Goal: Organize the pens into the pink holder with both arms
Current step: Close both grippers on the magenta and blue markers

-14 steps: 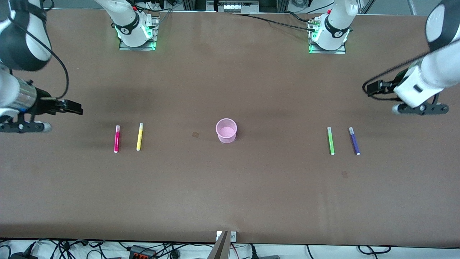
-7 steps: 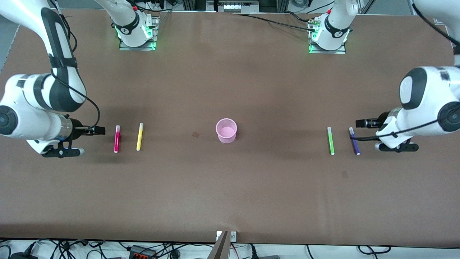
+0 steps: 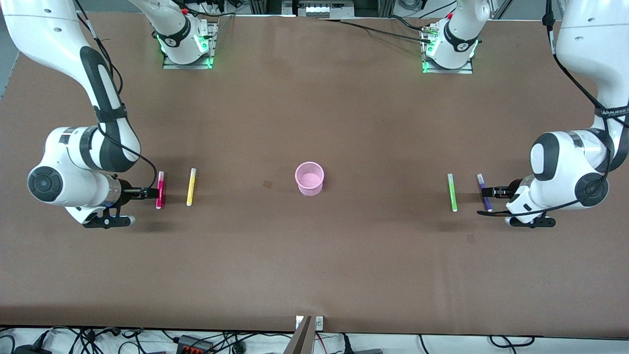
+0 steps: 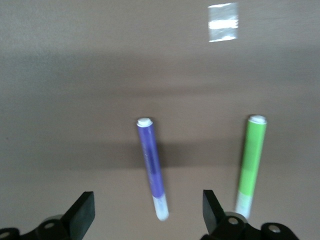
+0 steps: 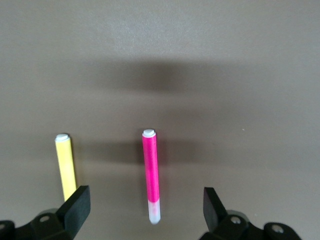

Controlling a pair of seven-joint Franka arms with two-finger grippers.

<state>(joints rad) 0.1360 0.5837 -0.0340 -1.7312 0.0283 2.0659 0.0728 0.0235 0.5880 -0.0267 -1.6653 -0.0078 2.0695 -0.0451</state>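
Next, my left gripper grabs the blue-purple pen by its purple body [image 3: 486, 195] to stand it in the pink holder [image 3: 309, 178].
The pink holder [image 3: 309, 178] stands upright mid-table. A magenta pen [image 3: 159, 190] and a yellow pen [image 3: 191, 187] lie toward the right arm's end. A green pen [image 3: 452, 192] and a blue-purple pen [image 3: 485, 192] lie toward the left arm's end. My right gripper [image 3: 149, 191] is low beside the magenta pen and open; in the right wrist view its jaws [image 5: 145, 207] straddle the magenta pen's [image 5: 151, 175] white tip, with the yellow pen [image 5: 65, 166] beside it. My left gripper [image 3: 493, 192] is open, straddling the blue-purple pen's [image 4: 152, 167] tip [image 4: 148, 212], with the green pen [image 4: 251, 162] beside it.
The arm bases [image 3: 186, 44] [image 3: 449, 46] stand at the table's edge farthest from the front camera. Two small dark marks [image 3: 267, 184] [image 3: 470, 238] are on the brown tabletop. Cables run along the table's edge nearest the front camera.
Both arms have swung in from the table's ends and come down. Each open gripper has moved up to its outermost pen. No pen and not the holder has moved.
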